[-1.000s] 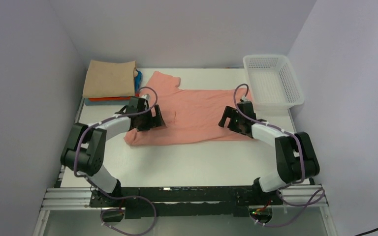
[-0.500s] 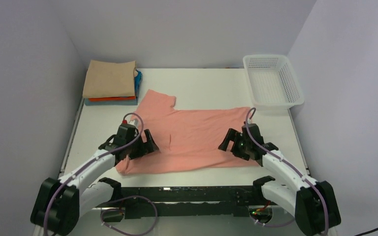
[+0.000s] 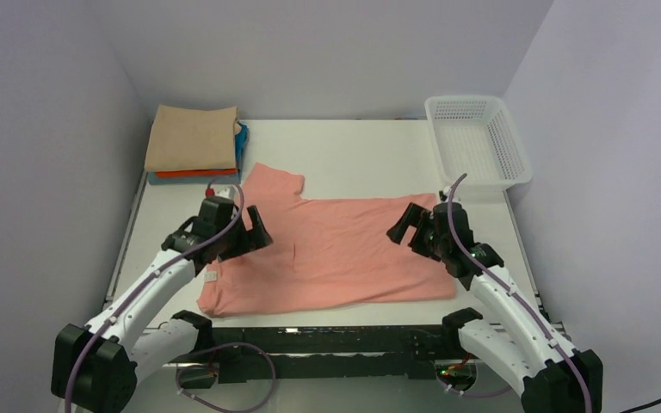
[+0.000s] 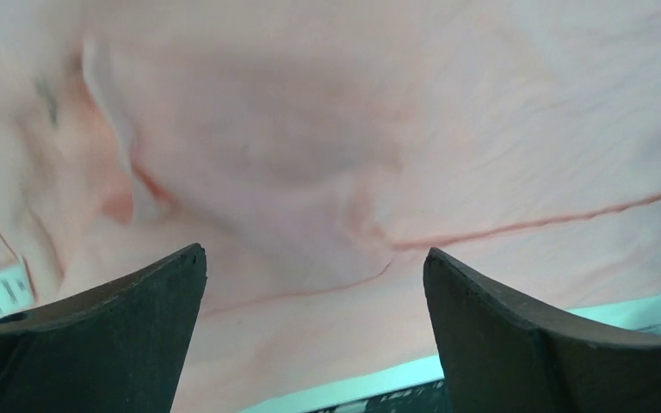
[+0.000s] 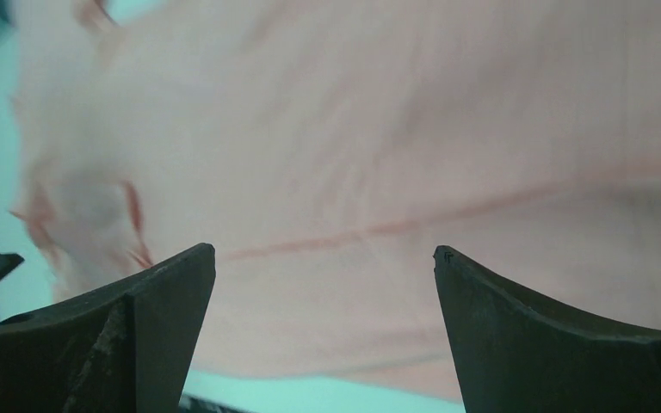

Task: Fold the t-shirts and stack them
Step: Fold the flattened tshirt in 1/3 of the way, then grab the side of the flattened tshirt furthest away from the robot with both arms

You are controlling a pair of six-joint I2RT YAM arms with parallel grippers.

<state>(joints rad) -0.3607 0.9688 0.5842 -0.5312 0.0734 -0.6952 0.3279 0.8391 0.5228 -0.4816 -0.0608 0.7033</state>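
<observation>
I will next use my left gripper to grab the sleeve end that sticks out from the far edge of the salmon-pink t-shirt (image 3: 336, 254), to fold the shirt toward its near edge.
A salmon-pink t-shirt (image 3: 336, 254) lies spread flat on the white table, its near edge close to the table's front. It fills the left wrist view (image 4: 327, 146) and the right wrist view (image 5: 379, 155). A small white label (image 3: 212, 276) shows at its left edge. My left gripper (image 3: 254, 234) is open and empty above the shirt's left part. My right gripper (image 3: 404, 225) is open and empty above its right part. A stack of folded t-shirts (image 3: 191, 139), tan over orange-red and blue, sits at the back left.
A white plastic mesh basket (image 3: 478, 142) stands at the back right corner. Grey walls close in the table on three sides. The black rail with the arm bases (image 3: 327, 340) runs along the front edge.
The shirt has been dragged toward the front edge and let go. Both grippers have lifted off it and moved back a little, now open.
</observation>
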